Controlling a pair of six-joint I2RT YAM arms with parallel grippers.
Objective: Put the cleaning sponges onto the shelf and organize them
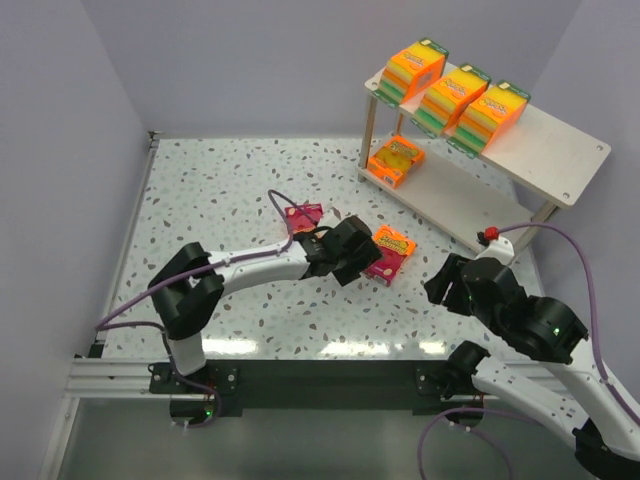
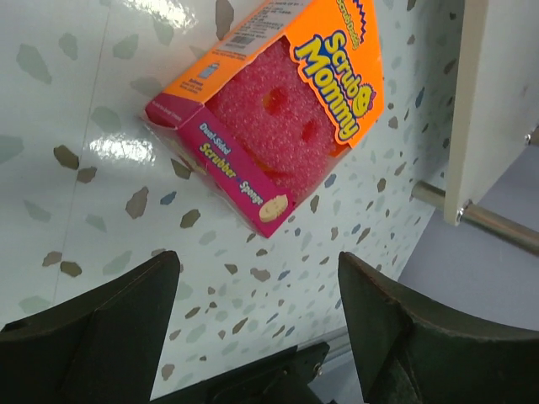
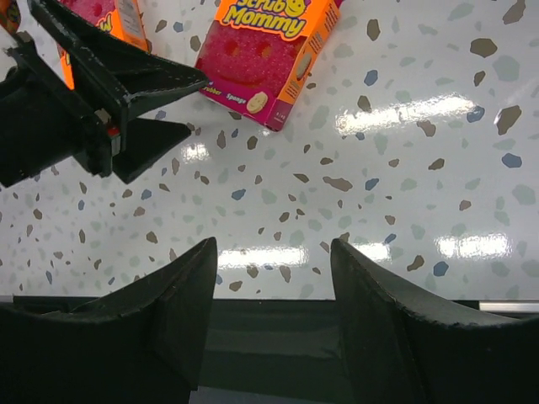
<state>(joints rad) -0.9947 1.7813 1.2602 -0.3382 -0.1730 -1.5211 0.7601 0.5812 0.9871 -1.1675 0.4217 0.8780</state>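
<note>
Next, my left gripper takes hold of the pink and orange pack by its magenta end, so the orange end stays free to enter the shelf.
Three thick orange sponge packs stand in a row on the top board of the beige shelf. A flat orange pack lies on its lower board. A pink and orange pack lies flat on the table; it also shows in the left wrist view and the right wrist view. My left gripper is open and empty, just beside this pack. Another pink pack lies behind the left arm. My right gripper is open and empty, near the table's front edge.
The shelf's round leg and board edge stand close to the right of the pack. My left gripper shows in the right wrist view, covering part of the second pack. Purple walls enclose the speckled table.
</note>
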